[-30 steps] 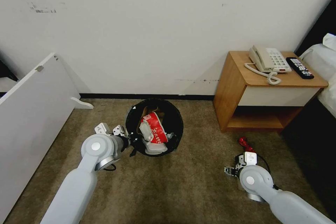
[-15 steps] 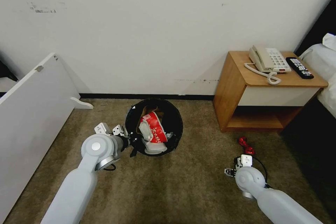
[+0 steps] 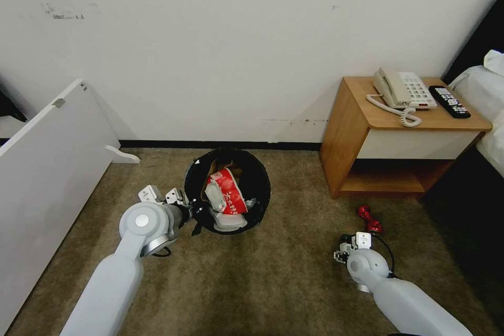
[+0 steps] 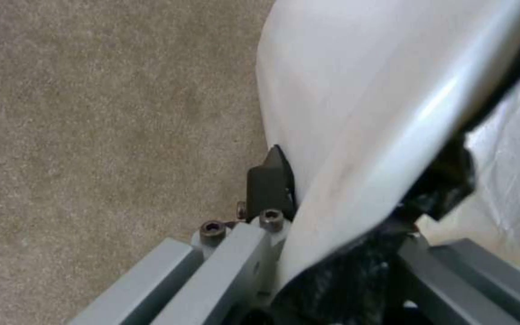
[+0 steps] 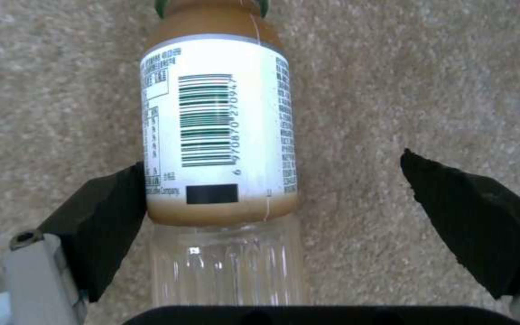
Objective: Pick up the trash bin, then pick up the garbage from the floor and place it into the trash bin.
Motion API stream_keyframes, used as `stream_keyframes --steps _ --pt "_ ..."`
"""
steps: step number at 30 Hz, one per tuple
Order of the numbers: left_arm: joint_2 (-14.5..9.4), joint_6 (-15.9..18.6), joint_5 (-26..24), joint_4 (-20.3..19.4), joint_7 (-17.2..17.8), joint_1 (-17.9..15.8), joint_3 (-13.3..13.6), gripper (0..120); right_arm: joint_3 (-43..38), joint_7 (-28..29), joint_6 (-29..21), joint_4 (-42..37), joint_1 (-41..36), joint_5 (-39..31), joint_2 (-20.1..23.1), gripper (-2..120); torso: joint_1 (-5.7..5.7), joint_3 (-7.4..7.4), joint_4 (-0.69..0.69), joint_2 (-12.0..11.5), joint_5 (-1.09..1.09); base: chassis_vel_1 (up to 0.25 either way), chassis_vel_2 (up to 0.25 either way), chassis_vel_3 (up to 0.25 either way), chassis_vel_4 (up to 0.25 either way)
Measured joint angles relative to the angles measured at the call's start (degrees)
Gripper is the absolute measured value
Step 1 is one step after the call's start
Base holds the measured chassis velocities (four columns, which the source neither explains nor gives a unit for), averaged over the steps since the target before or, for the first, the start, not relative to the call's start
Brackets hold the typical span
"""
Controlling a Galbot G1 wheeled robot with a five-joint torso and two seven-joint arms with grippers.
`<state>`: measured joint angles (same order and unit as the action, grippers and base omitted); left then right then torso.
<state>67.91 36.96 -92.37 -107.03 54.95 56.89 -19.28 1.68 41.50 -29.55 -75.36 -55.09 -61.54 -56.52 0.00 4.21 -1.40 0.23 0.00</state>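
Note:
The small plastic bottle (image 5: 221,135) has to go into the trash bin, so the right gripper next needs to grip the bottle's labeled body.
The trash bin (image 3: 262,189), round and lined with a black bag, stands on the carpet at the middle of the head view. It holds a red-white packet (image 3: 230,195), white plastic food containers and brown paper. My left gripper (image 3: 193,211) is shut on the bin's near-left rim; the left wrist view shows the white wall (image 4: 362,90) and black bag (image 4: 443,178) pinched between the fingers (image 4: 270,180). My right gripper (image 3: 344,254) is low over the carpet and open around a small plastic bottle (image 5: 221,135) lying on its side, one pad (image 5: 113,212) touching it. A crushed red can (image 3: 370,219) lies just beyond.
A wooden nightstand (image 3: 357,131) with a phone (image 3: 401,89) and a remote (image 3: 449,101) stands at the right by the wall. A bed edge (image 3: 485,100) is at the far right. A white panel (image 3: 47,168) leans along the left.
My right arm has come down toward the bottle and slightly left, uncovering more of the red can. The bin and left gripper have shifted a little to the left.

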Motion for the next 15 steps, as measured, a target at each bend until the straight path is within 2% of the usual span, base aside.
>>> stream_keyframes --steps 8,11,14,15 --pt "0.09 -0.08 0.36 0.03 -0.07 0.01 0.19 0 0.06 -1.18 0.34 1.64 0.27 1.36 -0.9 98 0.0 0.0 0.0 0.0 0.0 0.0 0.0 0.0 0.0" --pt "-0.06 -0.12 0.42 0.06 -0.15 0.0 0.1 0 0.46 -2.13 0.59 2.24 0.88 1.75 -1.45 84 0.0 -0.01 -0.02 0.03 -0.06 0.0 0.0 0.0 0.0" --pt "-0.08 -0.13 0.43 0.12 -0.16 -0.04 0.03 0 0.64 -2.38 0.67 2.28 1.05 1.76 -1.55 79 -0.01 -0.01 -0.02 0.03 -0.05 0.0 0.0 0.0 0.0" --pt "-0.07 -0.14 0.47 0.18 -0.18 -0.05 0.01 0 0.79 -2.66 0.72 2.26 1.16 1.74 -1.6 72 0.0 -0.01 -0.02 0.03 -0.04 0.0 0.0 0.0 0.0"
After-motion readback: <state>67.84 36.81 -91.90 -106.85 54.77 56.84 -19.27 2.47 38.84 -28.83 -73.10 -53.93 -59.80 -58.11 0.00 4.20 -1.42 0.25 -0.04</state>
